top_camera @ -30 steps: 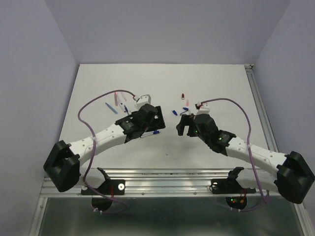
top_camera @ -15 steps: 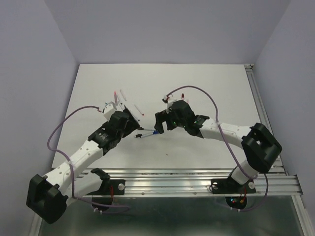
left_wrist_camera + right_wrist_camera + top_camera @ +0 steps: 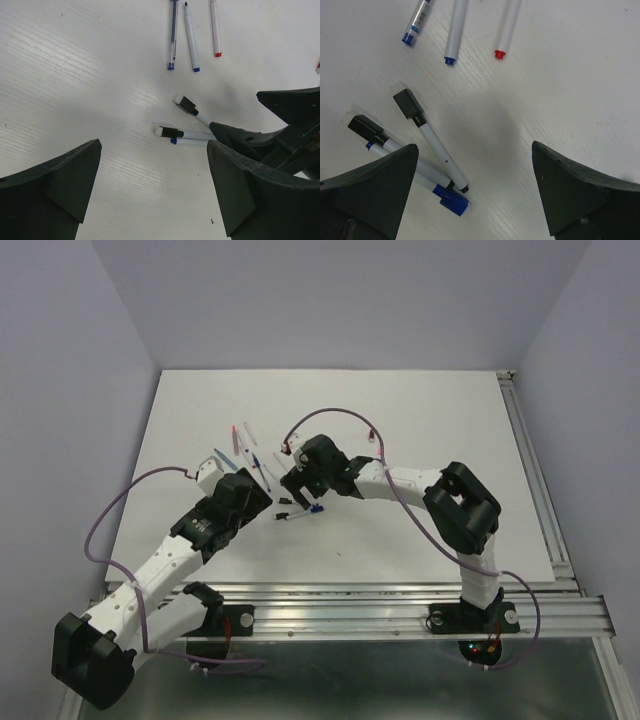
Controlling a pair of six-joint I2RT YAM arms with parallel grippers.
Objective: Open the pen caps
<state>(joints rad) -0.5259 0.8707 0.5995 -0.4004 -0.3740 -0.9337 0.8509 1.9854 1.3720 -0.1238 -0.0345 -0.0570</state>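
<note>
I should next grip the black-capped marker pen by its white body (image 3: 300,505) (image 3: 442,153) with my right gripper, so the black cap stays free for my left gripper to open.
Three white marker pens lie bunched on the white table (image 3: 400,540), just beyond and to the right of my right gripper's left finger (image 3: 375,185) in the right wrist view. Two carry black caps (image 3: 408,103) (image 3: 365,127) and one carries a blue cap (image 3: 451,201). The bunch shows in the top view (image 3: 300,510) and in the left wrist view, where the black caps (image 3: 186,104) (image 3: 171,132) are seen. My right gripper (image 3: 475,160) (image 3: 297,488) hovers open and empty beside them. My left gripper (image 3: 152,170) (image 3: 262,494) is open and empty, a little short of the bunch. The right gripper's fingers (image 3: 240,136) reach in over the pens' far ends.
Three more slim pens lie beyond the bunch, two with blue ends (image 3: 410,37) (image 3: 450,60) and one with a red end (image 3: 499,53). Several pens lie at the table's left (image 3: 240,440). A small red piece (image 3: 372,437) lies near the right arm's cable.
My right gripper has swung left across the table to the bunch of pens. My left gripper has drawn back to the lower left of them. The bunch has stayed in place.
</note>
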